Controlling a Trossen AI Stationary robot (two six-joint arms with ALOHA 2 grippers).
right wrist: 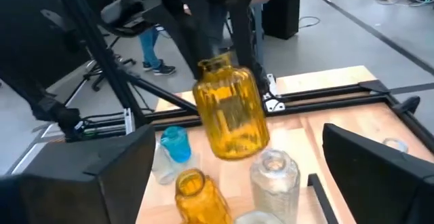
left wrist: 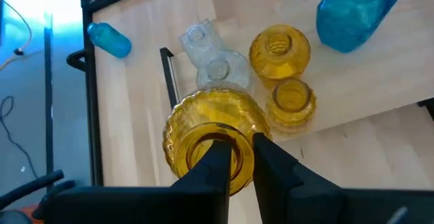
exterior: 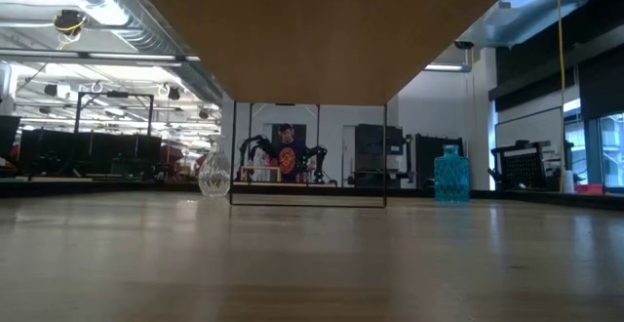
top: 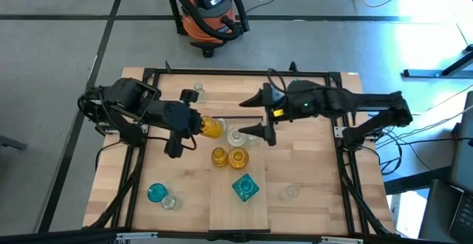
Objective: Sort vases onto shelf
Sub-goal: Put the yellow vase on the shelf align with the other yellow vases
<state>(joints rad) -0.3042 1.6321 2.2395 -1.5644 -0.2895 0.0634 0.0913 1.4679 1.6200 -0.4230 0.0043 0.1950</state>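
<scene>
The right gripper grabs the amber vase by its ribbed body (top: 212, 128) next, to sort it onto the shelf (top: 255, 214).
A ribbed amber vase (top: 213, 127) hangs in the air over the shelf's far end, with my left gripper (top: 196, 123) shut on it. My right gripper (top: 257, 116) stands open just right of that vase, level with it and touching nothing; in the right wrist view the amber vase (right wrist: 230, 112) hangs beyond its spread fingers. On the pale shelf (top: 255, 214) stand three clear vases (top: 236, 135), two amber vases (top: 219, 156) (top: 238, 157) and a square teal vase (top: 245, 187), each on its base. My left gripper grips the ribbed amber vase by the rim of its mouth (left wrist: 196, 137). One finger (left wrist: 215, 161) is inside the opening and the other finger (left wrist: 272, 161) is outside the neck. The fingers slant down from the table's left. The vase is lifted clear and hangs tilted.
On the slatted tabletop stand a round teal vase (top: 157, 193) and a clear one (top: 170, 202) at the near left, a clear one (top: 292, 192) at the near right, and a clear one and a teal one at the far edge. A black frame (top: 148, 74) borders the table.
</scene>
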